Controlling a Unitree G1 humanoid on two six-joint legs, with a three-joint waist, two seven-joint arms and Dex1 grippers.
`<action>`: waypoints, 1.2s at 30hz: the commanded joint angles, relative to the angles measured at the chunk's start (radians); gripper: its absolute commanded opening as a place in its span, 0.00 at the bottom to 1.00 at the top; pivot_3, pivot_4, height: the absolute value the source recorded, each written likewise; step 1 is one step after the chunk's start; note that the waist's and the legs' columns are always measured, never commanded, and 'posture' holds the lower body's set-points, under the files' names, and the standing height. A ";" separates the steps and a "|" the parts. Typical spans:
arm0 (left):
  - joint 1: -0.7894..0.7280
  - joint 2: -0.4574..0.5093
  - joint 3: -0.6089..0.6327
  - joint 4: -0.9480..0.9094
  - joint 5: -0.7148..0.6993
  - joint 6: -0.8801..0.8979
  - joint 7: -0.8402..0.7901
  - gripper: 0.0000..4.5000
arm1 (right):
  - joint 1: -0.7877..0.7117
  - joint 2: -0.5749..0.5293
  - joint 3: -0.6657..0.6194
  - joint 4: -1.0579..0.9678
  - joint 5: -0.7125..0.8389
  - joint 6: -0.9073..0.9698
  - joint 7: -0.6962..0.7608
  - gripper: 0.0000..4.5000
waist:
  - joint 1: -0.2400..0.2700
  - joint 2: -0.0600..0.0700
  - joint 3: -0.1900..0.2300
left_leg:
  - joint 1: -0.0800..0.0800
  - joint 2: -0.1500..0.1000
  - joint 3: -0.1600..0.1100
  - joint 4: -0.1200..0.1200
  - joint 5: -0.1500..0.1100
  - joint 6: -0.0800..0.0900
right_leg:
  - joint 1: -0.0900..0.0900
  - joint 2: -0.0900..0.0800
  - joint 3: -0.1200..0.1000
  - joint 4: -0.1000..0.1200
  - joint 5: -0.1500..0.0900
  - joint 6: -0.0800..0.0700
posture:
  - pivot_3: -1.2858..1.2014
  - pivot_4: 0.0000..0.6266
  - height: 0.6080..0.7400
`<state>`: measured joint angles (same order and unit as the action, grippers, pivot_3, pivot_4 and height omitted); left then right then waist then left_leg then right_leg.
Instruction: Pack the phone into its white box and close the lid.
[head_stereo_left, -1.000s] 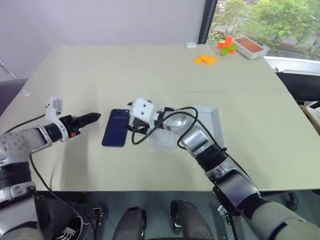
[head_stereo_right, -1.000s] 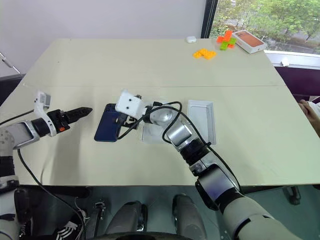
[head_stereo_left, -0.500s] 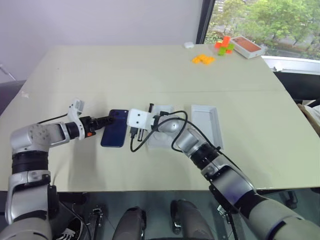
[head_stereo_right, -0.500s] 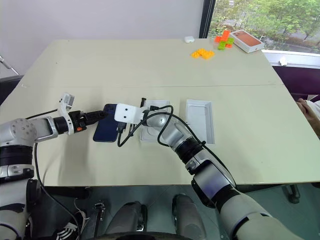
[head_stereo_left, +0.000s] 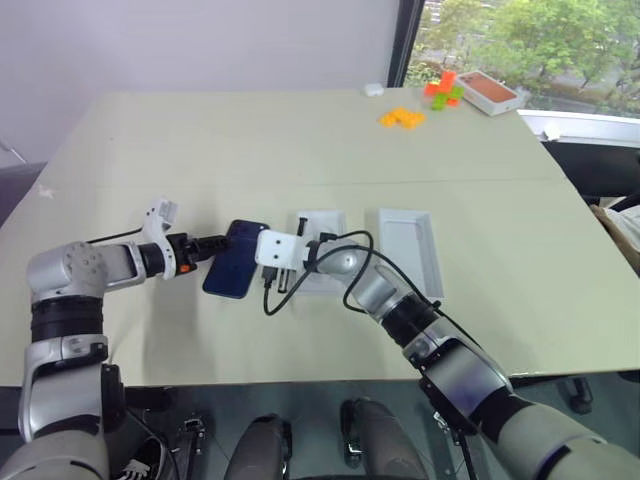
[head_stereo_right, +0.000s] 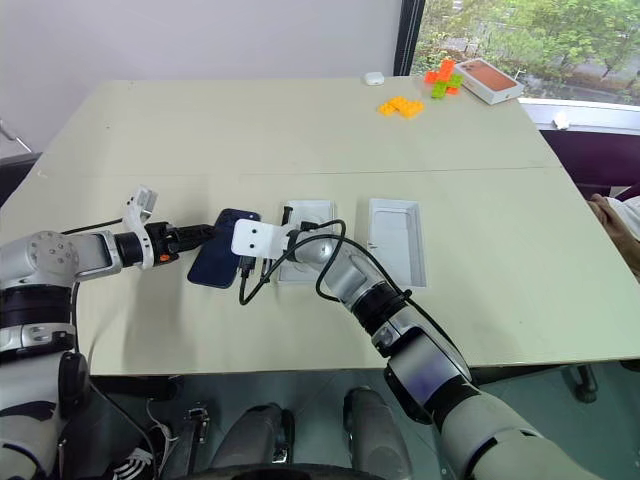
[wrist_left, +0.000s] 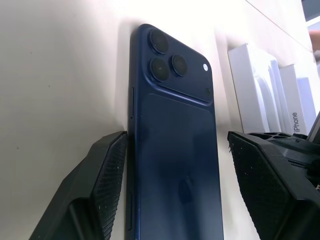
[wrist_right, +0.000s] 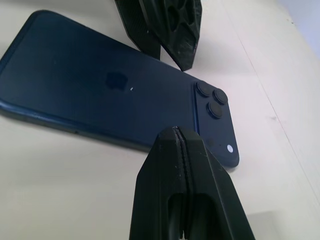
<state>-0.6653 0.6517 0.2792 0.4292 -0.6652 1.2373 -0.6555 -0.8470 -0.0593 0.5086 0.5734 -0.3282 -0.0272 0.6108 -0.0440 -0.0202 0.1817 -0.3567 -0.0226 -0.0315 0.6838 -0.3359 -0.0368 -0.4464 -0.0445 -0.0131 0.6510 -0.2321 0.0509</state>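
My left gripper takes hold of the phone by one long edge next, with one finger under it and one on top, to pack the phone (head_stereo_left: 235, 262) into the phone's white box (head_stereo_left: 322, 224).
The dark navy phone (head_stereo_left: 235, 262) lies back up on the table, its camera cluster (wrist_left: 170, 55) at the far end. My left gripper (wrist_left: 177, 137) is open astride the phone; one finger (wrist_left: 107, 170) touches its edge and the other stands a little off. My right gripper (wrist_right: 176, 131) is shut, its tip low beside the phone's opposite long edge. Two shallow white trays lie side by side to the right. The nearer one is the white box (head_stereo_left: 322, 232), partly under my right arm. The farther one is the lid (head_stereo_left: 408, 245), with "iPhone" on its side wall.
A black cable (head_stereo_left: 335, 262) loops from my right wrist over the box. At the far right corner of the table (head_stereo_left: 200, 150) are an orange-topped box (head_stereo_left: 490, 92), orange and green bricks (head_stereo_left: 405, 118) and a small white object (head_stereo_left: 372, 90).
My left gripper has moved right, from clear of the phone to astride its end. My right gripper has shut and sunk beside the phone's other edge.
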 joint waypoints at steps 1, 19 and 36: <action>0.005 0.000 0.004 0.013 0.004 -0.002 -0.018 0.73 | -0.016 0.000 0.025 -0.021 -0.033 -0.014 0.004 0.00 | 0.000 0.000 0.000 | 0.000 0.000 0.000 0.000 0.000 0.000 | 0.000 0.000 0.000 0.000 0.000 0.000 | 0.52 0.24 1.00; 0.012 -0.004 -0.065 0.018 0.049 -0.006 -0.075 0.73 | -0.027 0.077 0.006 -0.131 -0.003 0.373 0.189 0.00 | 0.001 0.000 -0.001 | 0.002 0.000 0.000 0.000 0.000 0.000 | 0.001 0.000 0.000 0.002 0.000 0.000 | 0.52 0.24 1.00; 0.050 -0.066 0.072 -0.199 -0.060 0.256 -0.012 0.73 | -0.017 0.052 0.020 -0.126 -0.008 0.359 0.186 0.00 | 0.001 0.000 -0.001 | 0.001 0.000 -0.001 0.000 0.000 0.000 | 0.001 0.000 0.000 0.001 0.000 0.000 | 0.52 0.24 1.00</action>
<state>-0.6084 0.5898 0.3320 0.2636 -0.6899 1.4671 -0.6719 -0.8644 -0.0181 0.5184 0.4625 -0.3469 0.3440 0.7978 -0.0433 -0.0204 0.1811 -0.3555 -0.0228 -0.0322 0.6838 -0.3358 -0.0370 -0.4457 -0.0448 -0.0131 0.6524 -0.2321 0.0509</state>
